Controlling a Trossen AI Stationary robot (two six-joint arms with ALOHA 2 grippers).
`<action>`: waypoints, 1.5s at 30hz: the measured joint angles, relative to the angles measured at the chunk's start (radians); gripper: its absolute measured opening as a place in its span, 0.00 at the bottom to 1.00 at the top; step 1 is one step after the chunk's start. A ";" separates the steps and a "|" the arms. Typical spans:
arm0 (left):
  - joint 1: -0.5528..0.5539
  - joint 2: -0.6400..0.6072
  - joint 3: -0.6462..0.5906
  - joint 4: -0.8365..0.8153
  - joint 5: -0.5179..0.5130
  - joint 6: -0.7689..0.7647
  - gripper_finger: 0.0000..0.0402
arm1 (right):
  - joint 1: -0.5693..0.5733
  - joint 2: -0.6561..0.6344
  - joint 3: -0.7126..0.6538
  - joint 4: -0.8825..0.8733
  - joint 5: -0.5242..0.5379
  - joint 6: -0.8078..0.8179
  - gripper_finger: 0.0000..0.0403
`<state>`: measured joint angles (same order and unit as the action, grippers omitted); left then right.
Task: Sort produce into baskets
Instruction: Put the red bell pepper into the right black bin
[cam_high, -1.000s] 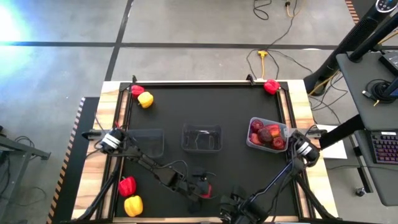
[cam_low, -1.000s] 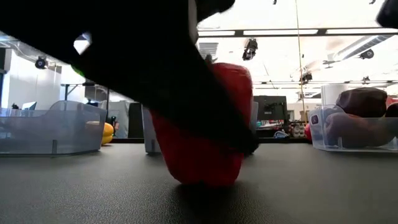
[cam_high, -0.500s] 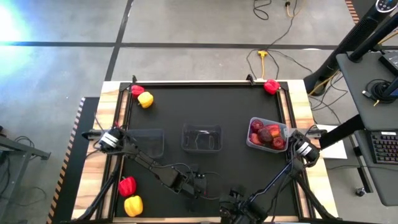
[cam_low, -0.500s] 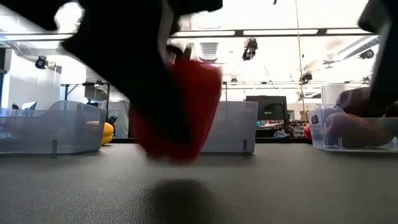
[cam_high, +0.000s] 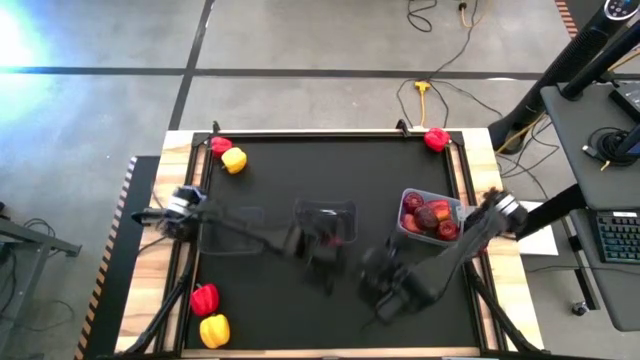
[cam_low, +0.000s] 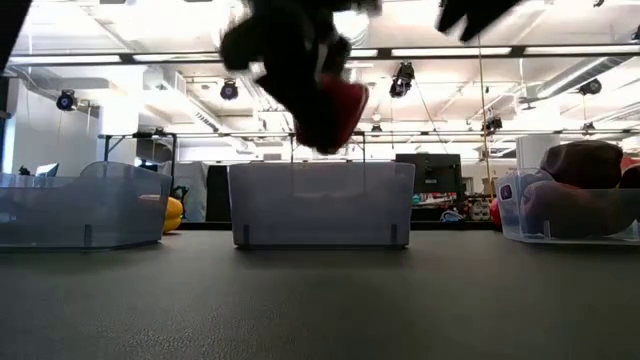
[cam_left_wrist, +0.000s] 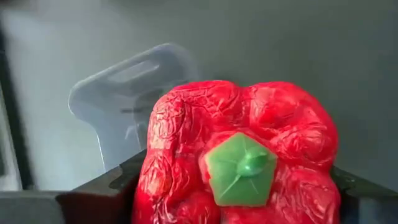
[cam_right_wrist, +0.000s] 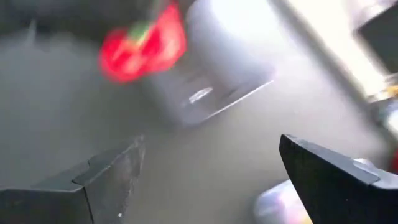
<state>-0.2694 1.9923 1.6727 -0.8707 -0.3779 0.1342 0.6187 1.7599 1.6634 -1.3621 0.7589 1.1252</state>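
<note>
I should move the red pepper farther over the middle basket with my left gripper before I release it. The pepper is still hanging beside the middle basket's near rim.
My left gripper is shut on a red pepper, held high above the table near the middle basket; the low view shows the pepper above that basket. My right gripper hovers open to its right, nothing between its fingers. The left basket stands beside the middle one. The right basket holds dark apples. My left gripper pinches the red pepper by its two opposite sides between its two fingers. The green stem faces the wrist camera. The fingers slant down from the table's left. The pepper is lifted clear of the table.
A red pepper and a yellow pepper lie at the far left corner, and a red fruit at the far right corner. Another red pepper and a yellow one lie near left. Cables cross the floor beyond the table.
My left gripper has lifted the red pepper off the table and carried it up and toward the far edge, to the middle basket. My right gripper has risen from the near edge and gone toward the far edge, still open.
</note>
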 joint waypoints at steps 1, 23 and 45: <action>0.035 -0.026 -0.047 0.051 0.042 0.012 0.64 | -0.016 -0.035 -0.001 -0.038 0.047 0.000 0.91; 0.343 -0.251 -0.559 0.581 0.312 -0.069 0.66 | -0.805 -0.497 -0.311 -0.034 -0.158 -0.116 0.91; 0.419 -0.255 -0.554 0.523 0.310 -0.310 0.85 | -1.576 -0.032 -0.320 0.206 -0.306 -1.148 0.91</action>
<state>0.1493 1.7378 1.1184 -0.3480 -0.0676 -0.1757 -0.9577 1.7281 1.3430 -1.1561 0.4527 -0.0231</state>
